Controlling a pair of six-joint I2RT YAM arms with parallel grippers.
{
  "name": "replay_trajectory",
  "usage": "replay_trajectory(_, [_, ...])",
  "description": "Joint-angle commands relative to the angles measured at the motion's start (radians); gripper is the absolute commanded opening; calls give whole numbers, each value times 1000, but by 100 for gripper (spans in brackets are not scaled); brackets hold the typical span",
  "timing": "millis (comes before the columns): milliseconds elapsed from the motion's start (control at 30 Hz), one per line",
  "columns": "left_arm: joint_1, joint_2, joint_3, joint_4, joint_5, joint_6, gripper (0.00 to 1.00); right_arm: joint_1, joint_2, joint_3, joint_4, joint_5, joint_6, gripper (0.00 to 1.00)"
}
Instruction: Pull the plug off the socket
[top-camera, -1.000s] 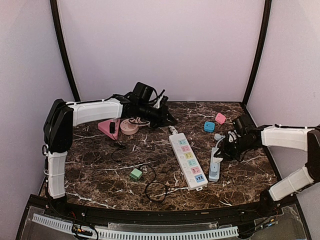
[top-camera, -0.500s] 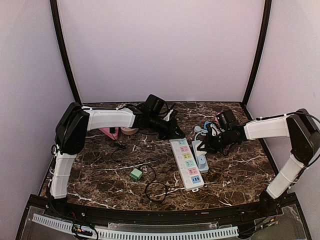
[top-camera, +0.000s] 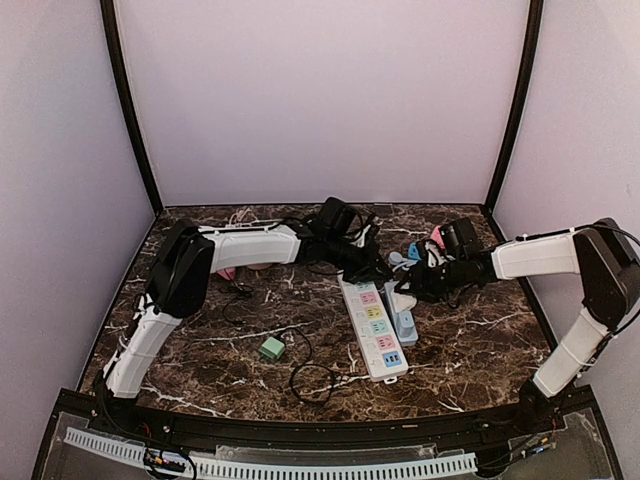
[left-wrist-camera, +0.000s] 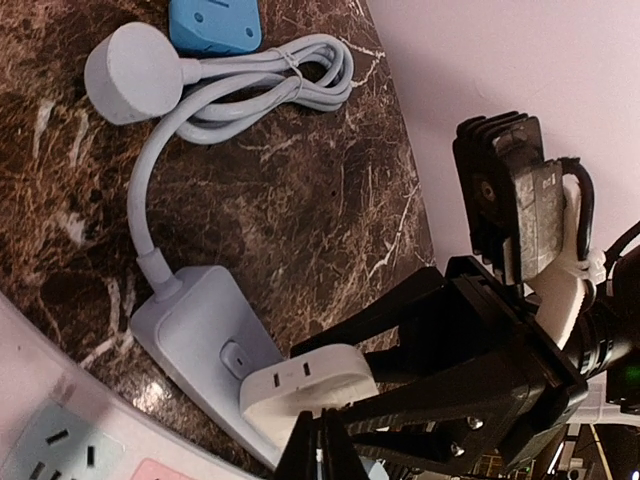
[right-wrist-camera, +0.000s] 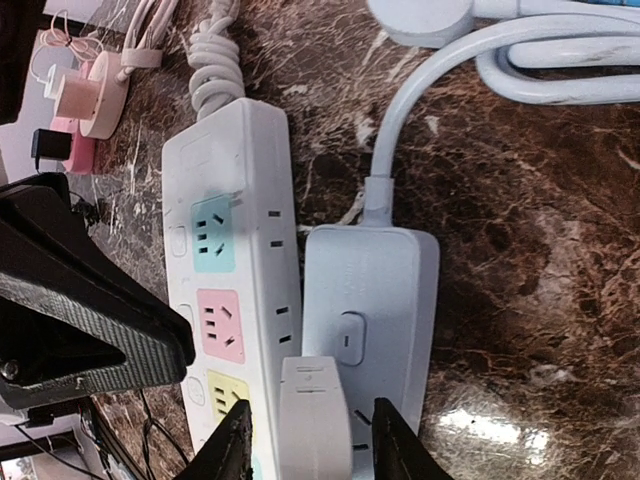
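The white plug (top-camera: 403, 301) sits between the fingers of my right gripper, which reach along the plug's sides, so my right gripper should close on it.
A white plug (right-wrist-camera: 314, 420) sits in the light blue socket strip (right-wrist-camera: 370, 300), beside the strip's switch. My right gripper (right-wrist-camera: 312, 452) is open, one finger on each side of the plug with a small gap to each. In the top view the right gripper (top-camera: 407, 291) is over the blue strip (top-camera: 404, 322). My left gripper (left-wrist-camera: 322, 450) is shut and empty, its thin tips over the white strip, to the left of the white plug (left-wrist-camera: 305, 385). In the top view it (top-camera: 377, 270) is by the far end of the white strip.
A long white power strip (top-camera: 372, 325) with coloured sockets lies against the blue strip's left side. The blue strip's coiled cord and round plug (left-wrist-camera: 130, 72) lie behind it, with a blue cube (top-camera: 418, 252) and a pink cube (top-camera: 440, 237). A green cube (top-camera: 271, 348) and a black cable loop (top-camera: 312, 380) lie front left.
The right arm has swung left, and the blue strip now lies against the white strip. The left arm has reached right from the back left to the strips.
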Motion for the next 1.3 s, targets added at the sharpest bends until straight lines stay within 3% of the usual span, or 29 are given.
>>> replay_trajectory(0, [-9, 56, 107, -70, -40, 2, 3, -27, -25, -24, 31, -24, -24, 35])
replay_trajectory(533, [-39, 199, 368, -305, -163, 88, 2, -42, -19, -43, 48, -75, -46, 21])
replay_trajectory(900, [-62, 245, 449, -415, -271, 179, 2, -42, -12, -41, 54, -81, -49, 17])
replay_trajectory(1267, [-67, 265, 472, -442, -294, 202, 2, -44, -6, -39, 45, -89, -52, 14])
